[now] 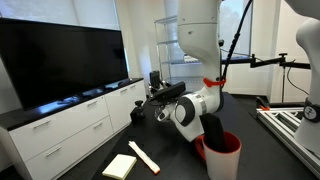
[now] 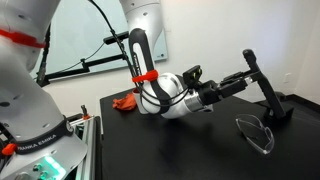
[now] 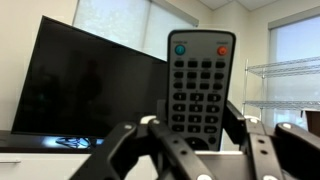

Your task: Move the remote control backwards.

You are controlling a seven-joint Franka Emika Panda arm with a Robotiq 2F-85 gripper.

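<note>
The remote control's lower end is close over the dark table, so the remote control would land and my gripper should open its fingers.
The remote control is a slim bar with a grey face, rows of dark buttons and a teal and a red button at its top. In the wrist view it stands upright in the middle, its lower part between my fingers. My gripper is shut on it, a pad against each long side. In an exterior view the gripper reaches sideways over the dark table with the remote control sticking out ahead of it. From the other side the gripper hangs beside the white cabinet.
A large dark TV stands on a white drawer cabinet. A white bin sits below the arm, with a pale block and a stick nearby. Clear glasses lie on the table.
</note>
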